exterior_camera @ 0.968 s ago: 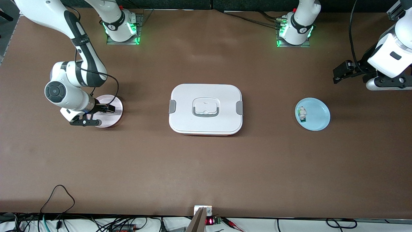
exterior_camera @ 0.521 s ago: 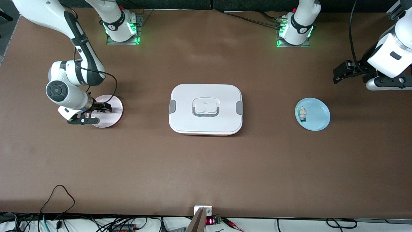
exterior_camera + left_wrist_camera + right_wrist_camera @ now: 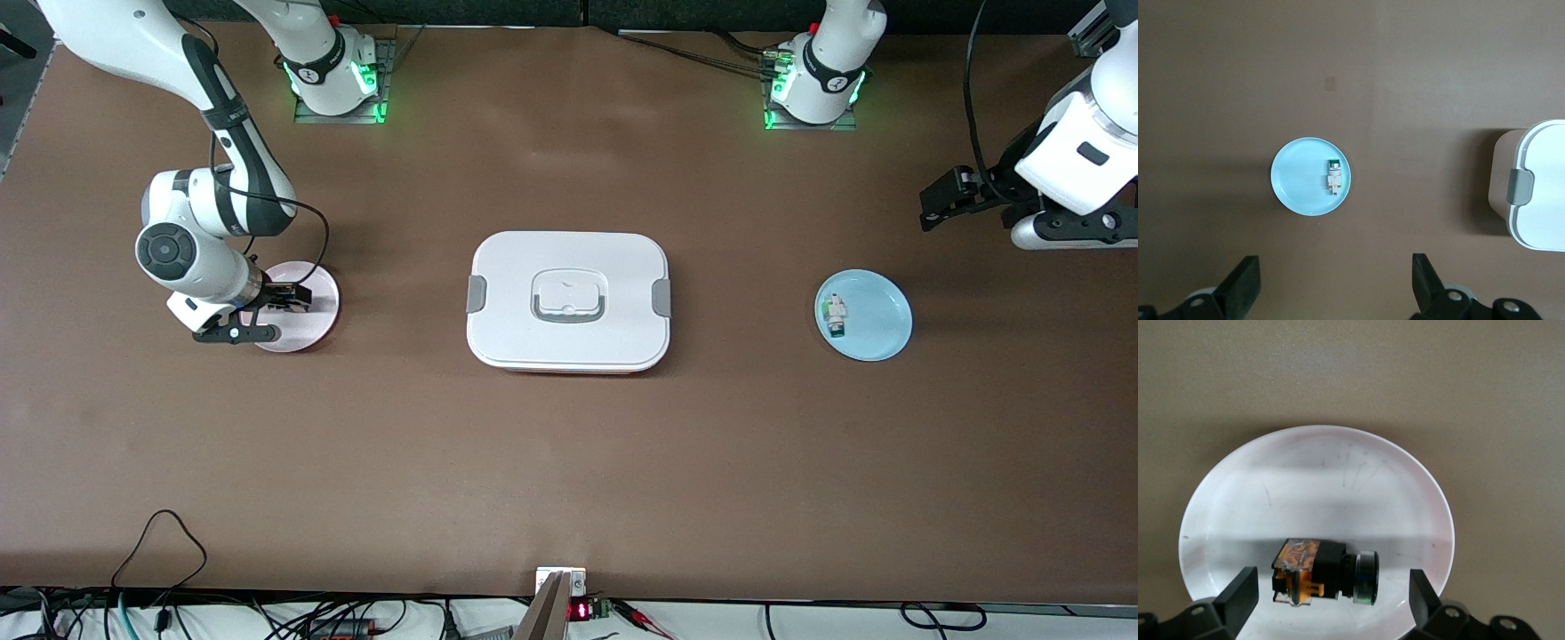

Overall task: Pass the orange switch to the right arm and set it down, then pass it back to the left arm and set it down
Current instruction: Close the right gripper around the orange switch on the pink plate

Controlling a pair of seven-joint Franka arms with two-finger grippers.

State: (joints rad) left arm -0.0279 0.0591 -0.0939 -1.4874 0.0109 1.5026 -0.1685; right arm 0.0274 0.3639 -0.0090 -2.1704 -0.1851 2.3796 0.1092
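Observation:
My right gripper has the orange switch to pass across. It will next take hold of the switch by its orange housing end [image 3: 1285, 572] and metal-ringed end [image 3: 1367, 578].
The orange switch [image 3: 1325, 580], a black barrel with an orange body, lies on its side on a pale pink plate [image 3: 322, 298] toward the right arm's end of the table. My right gripper [image 3: 265, 316] hangs low over that plate, open, and in the right wrist view the right gripper [image 3: 1333, 587] has one finger on each side of the switch without touching it. In the front view the hand hides most of the switch. The white box [image 3: 569, 300] sits mid-table. My left gripper [image 3: 969, 206] waits high near the table's end, open and empty; the left wrist view shows the left gripper [image 3: 1336, 277] the same.
A light blue plate [image 3: 880, 320] holding a white-and-green component [image 3: 836, 316] lies between the box and the left arm's end of the table. The left wrist view shows that plate [image 3: 1291, 180] and a corner of the box [image 3: 1538, 193]. Cables hang along the table edge nearest the camera.
The right hand has shifted slightly over the pink plate, with its fingers still open. The left arm has not moved.

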